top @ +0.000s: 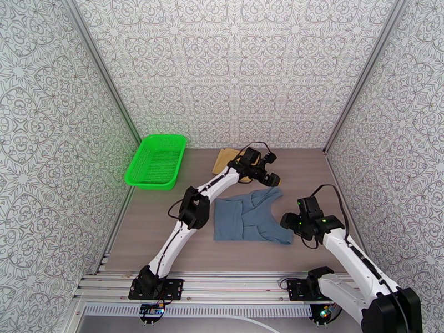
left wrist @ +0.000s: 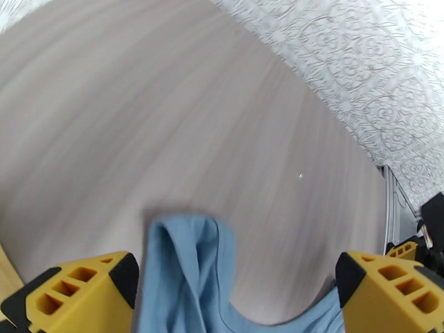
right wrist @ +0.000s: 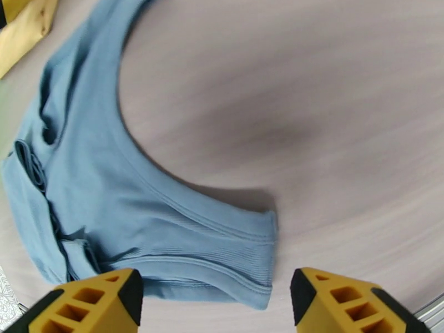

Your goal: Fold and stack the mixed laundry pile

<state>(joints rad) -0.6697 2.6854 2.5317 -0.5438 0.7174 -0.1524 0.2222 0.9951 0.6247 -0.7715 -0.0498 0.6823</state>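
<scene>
The left gripper next needs to grab the tank top's far strap end, to fold the tank top's strap side over its body.
The slate blue-grey tank top (top: 250,220) lies loosely folded on the table's middle, straps pointing to the right. My left gripper (top: 271,177) hovers open over the far strap end (left wrist: 188,262), yellow fingers (left wrist: 83,289) wide on either side of it. The mustard-yellow cloth (top: 224,158) lies behind the tank top, partly under the left arm. My right gripper (top: 288,222) is open at the tank top's near right corner (right wrist: 261,234), its fingers (right wrist: 344,301) apart with the strap end just ahead of them. A bit of the yellow cloth (right wrist: 22,29) shows beyond.
A bright green mesh basket (top: 155,161) stands at the back left by the wall. Patterned walls close in the table (top: 311,173) on three sides. A metal rail (top: 222,284) runs along the near edge.
</scene>
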